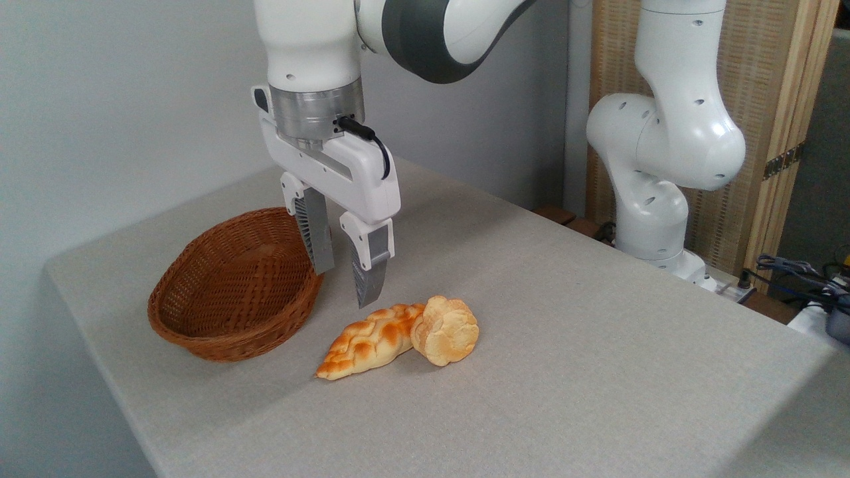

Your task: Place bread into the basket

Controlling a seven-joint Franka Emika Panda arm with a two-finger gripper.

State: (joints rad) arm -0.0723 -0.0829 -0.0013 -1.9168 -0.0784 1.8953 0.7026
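Note:
The pale bun needs to go into the basket (234,287), so my gripper will grab it next by its lobed edge (464,321).
The bread (446,330), a small pale-golden bun with a lobed edge, leans tilted on the table against the right end of a braided loaf. The basket (234,287), brown woven wicker and empty, stands to the left of both. My gripper (344,287) hangs in the air between the basket's right rim and the loaf, above and to the left of the bun. It is open, with nothing between its two grey fingers (369,271).
An orange-brown braided loaf (368,340) with pointed ends lies touching the bun's left side. The arm's white base (654,199) stands at the table's back right. Cables (797,275) lie off the right edge. The grey table (564,372) spreads wide to the right and front.

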